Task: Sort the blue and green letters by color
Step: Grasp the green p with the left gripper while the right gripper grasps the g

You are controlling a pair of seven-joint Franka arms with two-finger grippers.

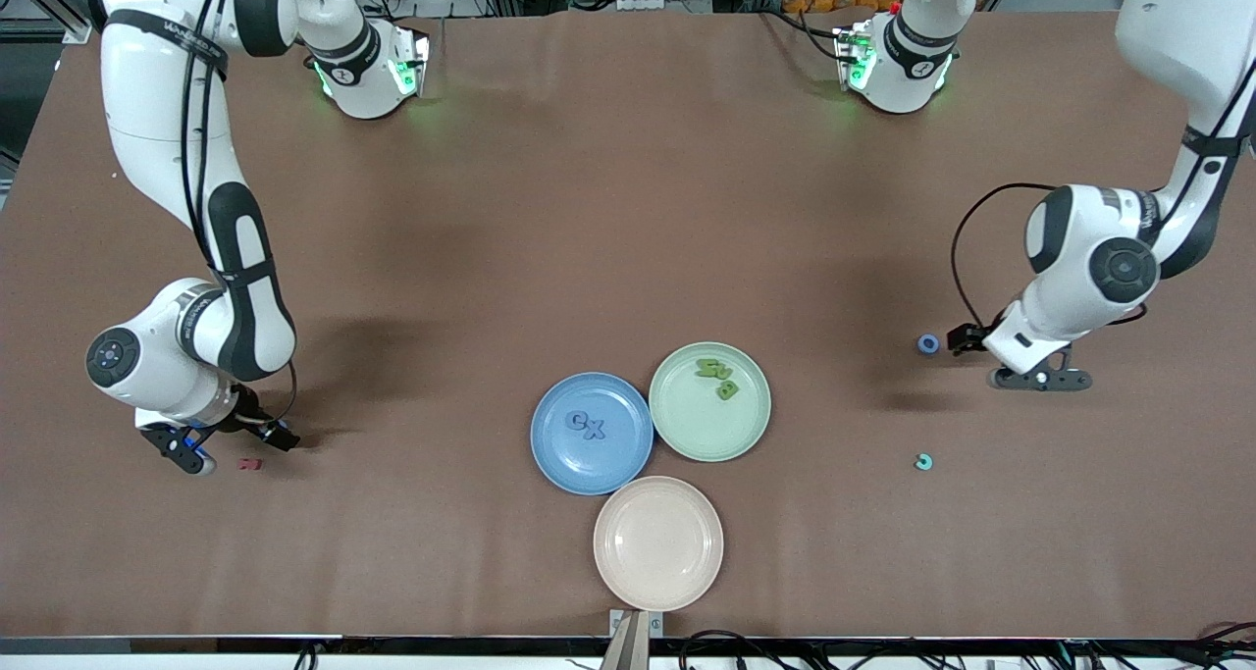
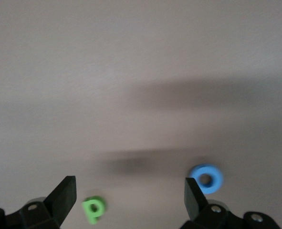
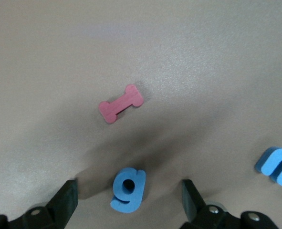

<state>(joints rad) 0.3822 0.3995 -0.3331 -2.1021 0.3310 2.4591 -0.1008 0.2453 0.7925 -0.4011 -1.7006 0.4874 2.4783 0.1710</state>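
The blue g (image 3: 129, 200) is level with my right gripper's fingertips in the right wrist view, with one fingertip at each side, so my right gripper needs to close on it now.
A blue g (image 3: 129, 189) lies on the table between the open fingers of my right gripper (image 3: 129, 190) (image 1: 231, 444), touching neither finger. A second blue letter (image 3: 276, 164) lies just outside one finger. My left gripper (image 2: 129, 191) (image 1: 1040, 380) hangs open over the left arm's end of the table. In its wrist view a green p (image 2: 94, 209) (image 1: 923, 462) shows between its fingers and a blue ring letter (image 2: 206, 179) (image 1: 928, 343) sits beside one finger. Two blue letters (image 1: 587, 424) rest on the blue plate (image 1: 564, 464). Green letters (image 1: 717, 376) rest on the green plate (image 1: 702, 430).
A small dark red bone-shaped toy (image 3: 121, 109) (image 1: 249, 464) lies close to the right gripper. A beige plate (image 1: 658, 542) with nothing on it stands nearest the front camera, touching the blue plate. Bare brown table surrounds the three plates.
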